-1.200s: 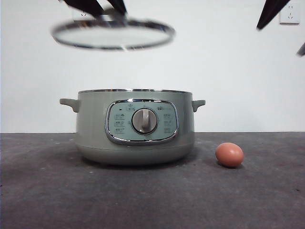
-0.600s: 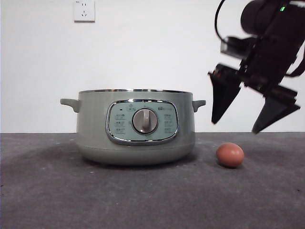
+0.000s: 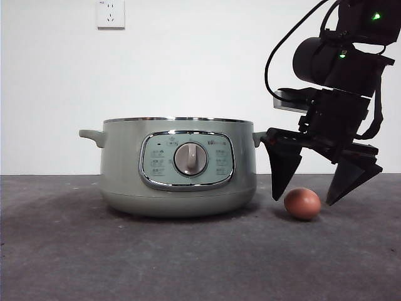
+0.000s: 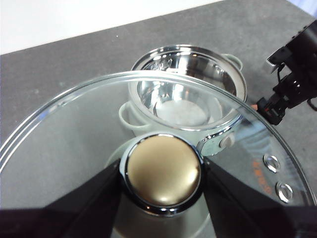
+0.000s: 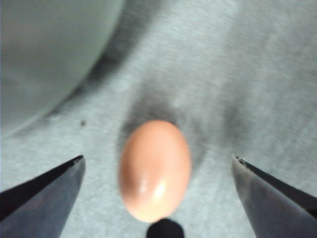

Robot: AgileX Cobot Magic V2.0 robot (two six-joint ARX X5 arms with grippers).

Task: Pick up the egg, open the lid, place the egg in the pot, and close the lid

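The right gripper grabs the reddish-brown egg by its rounded middle [image 3: 302, 204] next, to put the egg in the uncovered pot [image 3: 178, 166].
The reddish-brown egg [image 3: 302, 203] [image 5: 155, 171] lies on the table just right of the sage-green pot [image 3: 178, 169]. My right gripper [image 3: 303, 200] [image 5: 158, 158] hangs open right over the egg, one jaw on each side, neither touching it. The pot stands uncovered, its shiny inside [image 4: 188, 94] bare. High above it, out of the front view, my left gripper [image 4: 162, 173] is shut on the knob [image 4: 163, 171] of the glass lid [image 4: 74, 129]. The right arm [image 4: 292, 74] also shows beside the pot in the left wrist view.
The dark grey table [image 3: 188, 263] runs wide in front of the pot. Behind it stands a white wall with a socket [image 3: 111, 14]. The pot's right handle [image 3: 259, 136] is close to the right gripper's nearer jaw.
The lid has risen out of the front view with the left gripper. My right gripper has come down from the top right corner, open, and now straddles the egg.
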